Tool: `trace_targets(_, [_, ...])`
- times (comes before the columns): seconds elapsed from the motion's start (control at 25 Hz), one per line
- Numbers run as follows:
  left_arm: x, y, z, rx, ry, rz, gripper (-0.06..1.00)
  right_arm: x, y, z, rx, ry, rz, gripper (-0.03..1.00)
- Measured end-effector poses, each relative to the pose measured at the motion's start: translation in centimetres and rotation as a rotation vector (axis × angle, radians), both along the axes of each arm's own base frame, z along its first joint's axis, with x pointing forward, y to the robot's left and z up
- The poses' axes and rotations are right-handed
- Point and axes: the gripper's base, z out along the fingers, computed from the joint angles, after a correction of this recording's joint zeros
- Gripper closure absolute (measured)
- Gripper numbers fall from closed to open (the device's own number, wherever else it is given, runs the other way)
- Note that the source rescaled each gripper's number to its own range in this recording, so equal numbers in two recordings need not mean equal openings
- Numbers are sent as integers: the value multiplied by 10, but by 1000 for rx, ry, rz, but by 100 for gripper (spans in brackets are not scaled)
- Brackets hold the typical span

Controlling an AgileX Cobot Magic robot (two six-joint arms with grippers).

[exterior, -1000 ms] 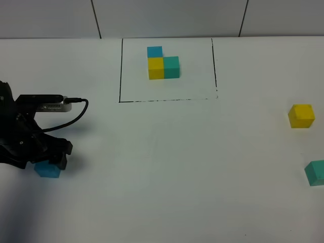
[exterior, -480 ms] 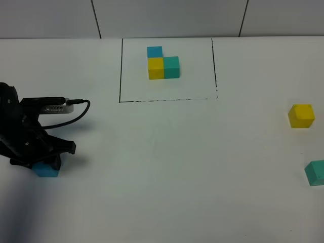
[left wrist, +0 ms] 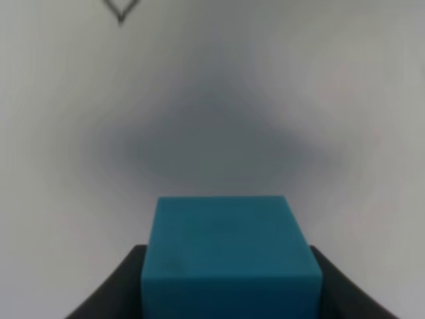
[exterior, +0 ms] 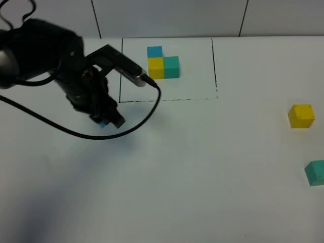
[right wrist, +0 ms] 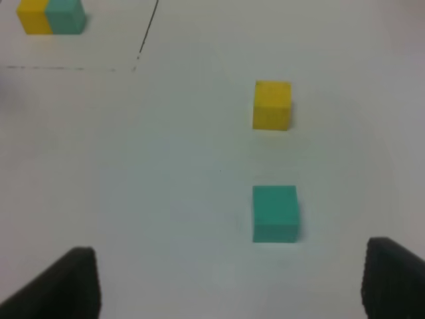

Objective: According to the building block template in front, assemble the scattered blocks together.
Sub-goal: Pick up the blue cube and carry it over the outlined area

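Observation:
My left gripper should keep hold of the blue block [exterior: 103,124] and move it about 14 cm across, toward the middle of the dashed line, and about 9 cm down until it sits square to that line. It's too early to let go, because the block's edges are slanted against the black corner [exterior: 120,102].
The template [exterior: 163,63], a blue, yellow and teal-green L of cubes, sits at the back inside a black-lined rectangle. My left gripper [exterior: 107,121] hangs above the table just left of that rectangle's front left corner, shut on the blue block [exterior: 103,124]. In the left wrist view the blue block [left wrist: 229,256] sits clamped between the two dark fingers [left wrist: 113,292]. The yellow block [exterior: 301,115] and the teal-green block [exterior: 315,172] lie at the far right. My right gripper [right wrist: 232,256] stands open, with the teal-green block [right wrist: 274,212] and the yellow block [right wrist: 272,104] ahead of it.
The black rectangle line [exterior: 120,71] borders the template area, with its dashed front edge [exterior: 167,99] toward the table's middle. The left arm's cable [exterior: 76,132] loops down over the table. A tiled wall [exterior: 167,17] rises behind the table.
The left gripper shut on the blue block at the near left, lifted it, and swung up and right toward the rectangle's front left corner. The right side is unchanged.

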Motion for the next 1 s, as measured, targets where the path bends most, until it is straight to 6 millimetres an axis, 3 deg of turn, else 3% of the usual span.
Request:
trace_targets(0.24, [44,-60,-2,93,-4,-279,94,0,0,0,0,0,0,34])
trace_targets(0.56, [74,-114,-46,89,72,-585,94,0,0,0,0,0,0,34])
trace_targets(0.76, [74,-127,-69,65,99,-692,94,0,0,0,0,0,0,34])
trace_targets(1.0, [73,-129,-78,82,108,-719,94,0,0,0,0,0,0,34])
